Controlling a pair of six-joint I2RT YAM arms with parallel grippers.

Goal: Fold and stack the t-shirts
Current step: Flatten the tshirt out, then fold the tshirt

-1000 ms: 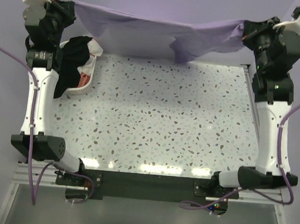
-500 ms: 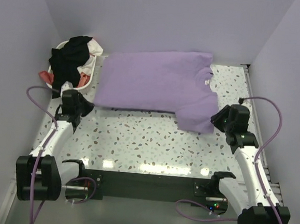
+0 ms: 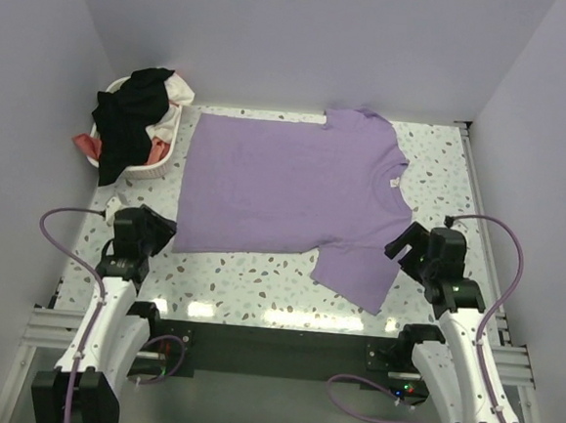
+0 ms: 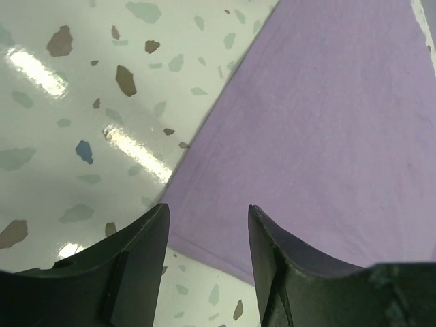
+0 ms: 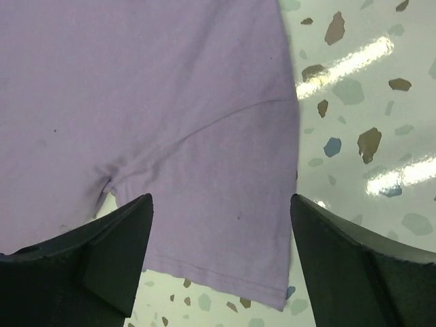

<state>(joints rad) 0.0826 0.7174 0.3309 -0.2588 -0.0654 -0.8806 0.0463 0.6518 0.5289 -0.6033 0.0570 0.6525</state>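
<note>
My left gripper next needs to grab the purple t-shirt (image 3: pixel 285 187) at its near hem corner, so that it can fold the t-shirt's near side over its body.
A purple t-shirt (image 3: pixel 285 187) lies spread flat on the speckled table (image 3: pixel 257 288), collar to the right and hem to the left. My left gripper (image 3: pixel 162 227) sits at the shirt's near-left hem corner, open. In the left wrist view the hem corner (image 4: pixel 313 136) lies flat beneath the left gripper (image 4: pixel 208 212) with nothing pinched. My right gripper (image 3: pixel 400 248) is open beside the near sleeve (image 3: pixel 357 271). The right wrist view shows that sleeve (image 5: pixel 218 204) flat under the right gripper (image 5: pixel 221 203). More t-shirts, black (image 3: pixel 132 111), white and coral, are heaped in a basket.
The white basket (image 3: pixel 154 167) stands at the back left corner, its clothes spilling over the rim. Lavender walls close in the table on the left, back and right. Cables loop from both arms near the table's side edges.
Both grippers held the purple shirt stretched high at the back, swept it toward the near edge, laid it flat and opened. Both arms now sit low near the front.
</note>
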